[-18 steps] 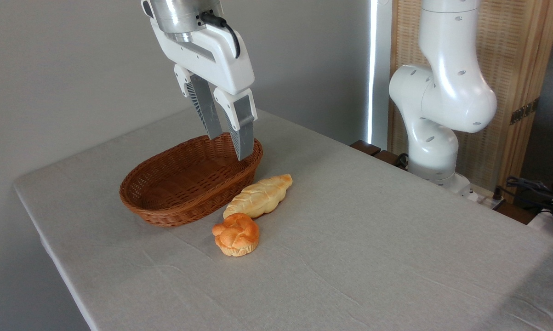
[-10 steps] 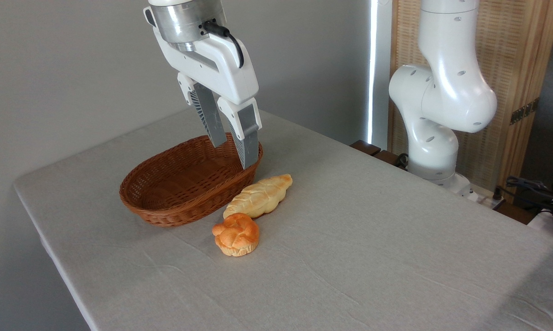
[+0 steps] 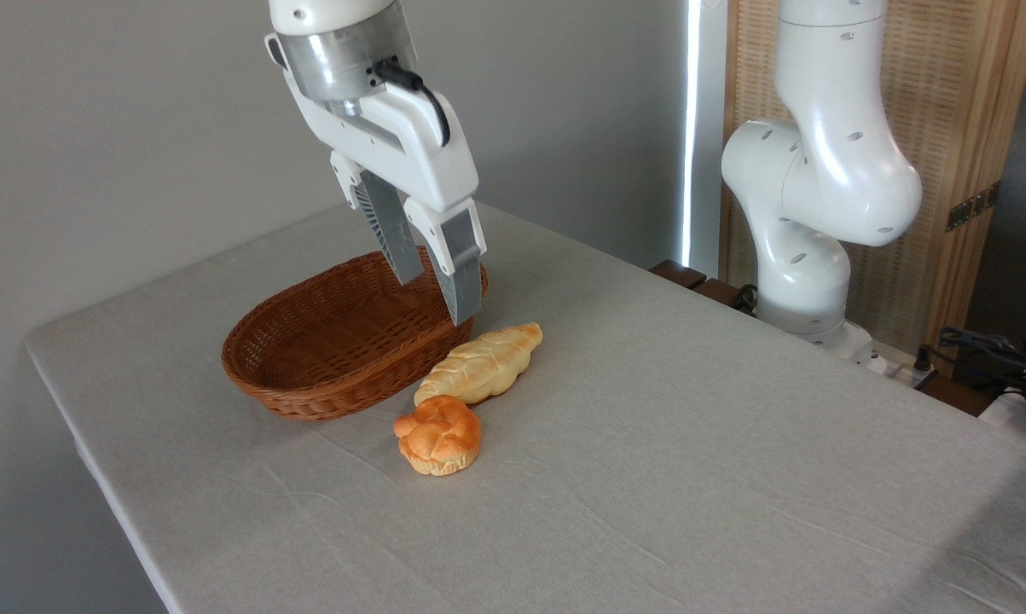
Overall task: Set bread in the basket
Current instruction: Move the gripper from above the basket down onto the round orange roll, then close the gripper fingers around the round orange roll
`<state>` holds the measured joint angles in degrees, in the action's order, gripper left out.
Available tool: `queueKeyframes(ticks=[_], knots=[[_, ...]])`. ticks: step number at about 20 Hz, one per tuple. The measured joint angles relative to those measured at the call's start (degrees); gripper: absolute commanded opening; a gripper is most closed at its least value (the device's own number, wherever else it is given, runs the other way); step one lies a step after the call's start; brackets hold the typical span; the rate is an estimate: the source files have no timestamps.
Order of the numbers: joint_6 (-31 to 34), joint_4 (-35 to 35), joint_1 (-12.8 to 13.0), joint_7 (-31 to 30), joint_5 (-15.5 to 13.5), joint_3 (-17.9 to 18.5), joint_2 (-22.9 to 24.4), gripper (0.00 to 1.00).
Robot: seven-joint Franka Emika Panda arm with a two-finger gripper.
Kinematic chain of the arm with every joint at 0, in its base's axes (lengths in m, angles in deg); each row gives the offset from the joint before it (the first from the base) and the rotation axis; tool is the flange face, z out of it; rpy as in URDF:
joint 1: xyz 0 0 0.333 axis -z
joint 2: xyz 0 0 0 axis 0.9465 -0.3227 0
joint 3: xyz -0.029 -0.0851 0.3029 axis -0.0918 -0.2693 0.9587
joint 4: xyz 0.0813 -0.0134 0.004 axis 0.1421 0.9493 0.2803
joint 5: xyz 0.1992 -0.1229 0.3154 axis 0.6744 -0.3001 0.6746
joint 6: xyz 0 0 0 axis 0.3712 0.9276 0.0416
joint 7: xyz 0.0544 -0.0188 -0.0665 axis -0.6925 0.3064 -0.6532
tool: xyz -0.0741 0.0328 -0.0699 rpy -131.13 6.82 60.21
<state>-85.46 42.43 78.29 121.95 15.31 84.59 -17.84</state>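
I need to grip the bread [image 3: 438,435] by its sides with my gripper next, to put it into the basket [image 3: 308,384].
The bread [image 3: 438,435], a small round golden-orange knotted bun, lies on the grey tablecloth just in front of the basket. The oval brown wicker basket [image 3: 308,384] sits behind it to the left and holds nothing. My gripper [image 3: 437,298] hangs open above the basket's right end, fingers pointing down with nothing between them. It is well above and behind the bun, apart from it.
A longer pale-yellow braided loaf [image 3: 481,364] lies between the bun and the basket's right side, touching the bun. The arm's white base [image 3: 807,256] stands at the table's far right edge. Cables [image 3: 990,358] lie off the table at right.
The gripper has come down and shifted slightly right and forward over the basket's right end, still open. The bun, loaf and basket have not moved.
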Motion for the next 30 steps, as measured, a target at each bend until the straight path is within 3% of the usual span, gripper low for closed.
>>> queueKeyframes(ticks=[6,11,17,24,30], knots=[[-0.8,1.1,0.0,0.0,0.0,0.1,-1.3,1.0],[-6.0,8.6,0.4,0.0,0.0,-0.3,1.8,1.0],[-21.4,19.4,1.2,0.0,0.0,-0.4,3.1,1.0],[-34.0,28.8,3.1,0.1,0.0,-0.6,4.1,1.0],[-37.6,33.0,4.6,0.1,0.0,-0.8,4.1,1.0]])
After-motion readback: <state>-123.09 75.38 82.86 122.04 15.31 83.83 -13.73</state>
